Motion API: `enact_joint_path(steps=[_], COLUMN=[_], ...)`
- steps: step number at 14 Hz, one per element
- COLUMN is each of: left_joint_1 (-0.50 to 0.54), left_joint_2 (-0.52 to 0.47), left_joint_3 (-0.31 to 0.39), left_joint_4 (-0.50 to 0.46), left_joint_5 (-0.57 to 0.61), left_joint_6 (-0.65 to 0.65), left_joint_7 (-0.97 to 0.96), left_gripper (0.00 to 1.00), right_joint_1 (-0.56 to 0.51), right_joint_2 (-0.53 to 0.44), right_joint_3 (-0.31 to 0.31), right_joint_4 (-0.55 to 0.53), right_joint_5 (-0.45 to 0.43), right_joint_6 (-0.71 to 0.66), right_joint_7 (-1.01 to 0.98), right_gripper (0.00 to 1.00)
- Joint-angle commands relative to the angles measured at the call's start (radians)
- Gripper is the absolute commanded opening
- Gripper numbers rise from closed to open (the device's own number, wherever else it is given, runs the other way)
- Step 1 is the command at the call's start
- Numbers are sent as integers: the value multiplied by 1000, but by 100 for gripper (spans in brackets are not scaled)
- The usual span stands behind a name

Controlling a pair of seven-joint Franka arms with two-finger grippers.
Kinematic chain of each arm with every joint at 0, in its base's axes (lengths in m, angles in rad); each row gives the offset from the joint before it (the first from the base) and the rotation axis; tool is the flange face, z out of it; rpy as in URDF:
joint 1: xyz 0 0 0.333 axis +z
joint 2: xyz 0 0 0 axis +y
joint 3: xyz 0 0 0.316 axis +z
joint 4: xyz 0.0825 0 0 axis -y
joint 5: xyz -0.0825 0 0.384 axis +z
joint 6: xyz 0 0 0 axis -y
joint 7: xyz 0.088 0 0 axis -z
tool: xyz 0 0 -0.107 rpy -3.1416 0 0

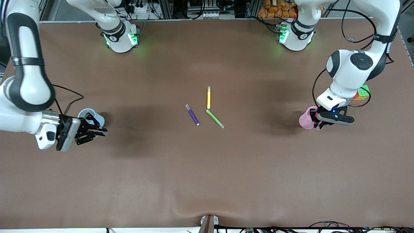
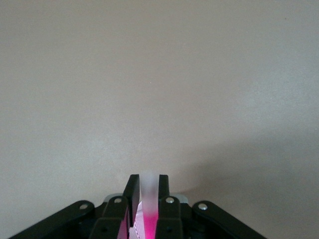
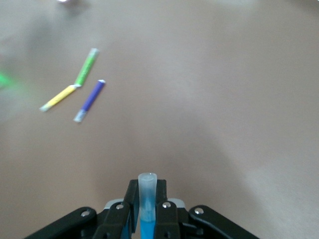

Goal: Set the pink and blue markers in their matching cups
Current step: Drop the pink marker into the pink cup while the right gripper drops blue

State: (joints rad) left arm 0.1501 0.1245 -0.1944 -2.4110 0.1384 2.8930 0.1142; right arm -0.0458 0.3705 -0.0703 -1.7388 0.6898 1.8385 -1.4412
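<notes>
The blue marker is beside the cup. My right gripper should keep holding the marker and move about 12 cm across, over the light blue cup (image 1: 91,116), and about 6 cm down, until the marker's inside the rim, before letting go.
My left gripper (image 2: 148,180) is shut on the pink marker (image 2: 148,199), whose greyish cap sticks out past the fingertips. In the front view this gripper (image 1: 318,122) is right beside the pale pink cup (image 1: 305,118), at the left arm's end of the table. My right gripper (image 3: 148,185) is shut on the blue marker (image 3: 147,199), cap outward. In the front view it (image 1: 98,131) hangs just beside the light blue cup (image 1: 91,116), at the right arm's end. The pink marker is partly hidden by the gripper in the front view.
A yellow pen (image 1: 209,97), a dark purple pen (image 1: 192,115) and a green pen (image 1: 215,118) lie at the table's middle; they also show in the right wrist view, the green pen (image 3: 86,66) among them. A colour cube (image 1: 362,93) sits next to the left arm.
</notes>
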Motion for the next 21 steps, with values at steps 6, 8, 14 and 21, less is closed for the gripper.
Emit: enact_joint_path(steps=[6,8,14,21], left_joint_1=[14,14,3,2], left_joint_2=[-23,-25,-37,-25], left_joint_3=[-13,-13,-19,-63], left_joint_4=[50,79,234,481], left_joint_5=[3,3,-37,-80], left_joint_6=[-23,-44,-303,-704], left_joint_7=[-11,-2,-8,-24], left_gripper=[100,100,100,100], right_joint_1=[-158,-181,-224,-223], right_joint_2=[-4,7,57,53], right_joint_3=[15,15,14,14], right_joint_4=[-13,-18,-21,-80], right_joint_5=[50,42,-24,-30], right_joint_6=[-188,-185,-156,-169], right_joint_7=[-290,-353,-479,-463], right_gripper=[0,0,0,11])
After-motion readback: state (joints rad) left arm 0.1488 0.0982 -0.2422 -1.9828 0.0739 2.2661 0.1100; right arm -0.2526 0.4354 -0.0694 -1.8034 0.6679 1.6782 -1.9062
